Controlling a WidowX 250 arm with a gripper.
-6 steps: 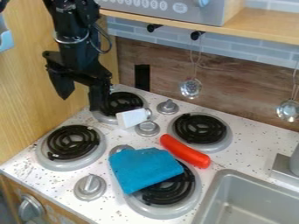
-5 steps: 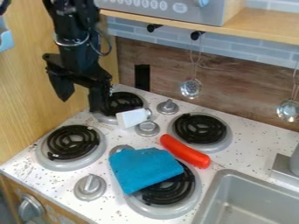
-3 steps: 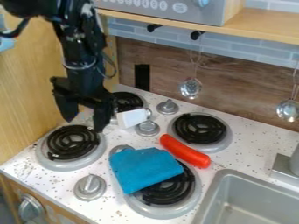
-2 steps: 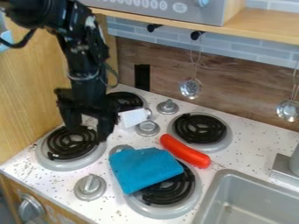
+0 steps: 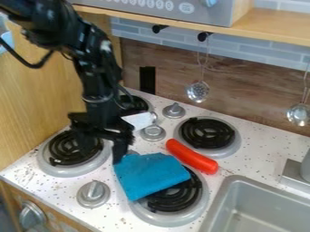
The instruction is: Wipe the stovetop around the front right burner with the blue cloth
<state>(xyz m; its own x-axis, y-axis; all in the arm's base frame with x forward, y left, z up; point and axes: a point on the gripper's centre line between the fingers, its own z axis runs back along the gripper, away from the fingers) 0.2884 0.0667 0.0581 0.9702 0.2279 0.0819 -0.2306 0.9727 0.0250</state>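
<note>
My gripper will move the cloth off the burner. For that, it will grab the blue cloth by its left part next.
The gripper hangs low between the front left burner and the blue cloth, its two fingers spread open with nothing between them. Its right finger is at the upper left corner of the folded blue cloth; whether they touch I cannot tell. That cloth lies partly over the front right burner. A red sausage-shaped object lies just beyond the cloth. Behind the gripper, a white object lies by the rear left burner, partly hidden by the arm.
The left burner is partly behind the gripper, and the rear right burner stands past the red object. Metal knobs rise from the stovetop. A grey sink is at lower right, and ladles hang on the back wall.
From above the rear left burner, the gripper has come down and forward, then rightward to the cloth's corner. The cloth, the red object and the white object have stayed put.
</note>
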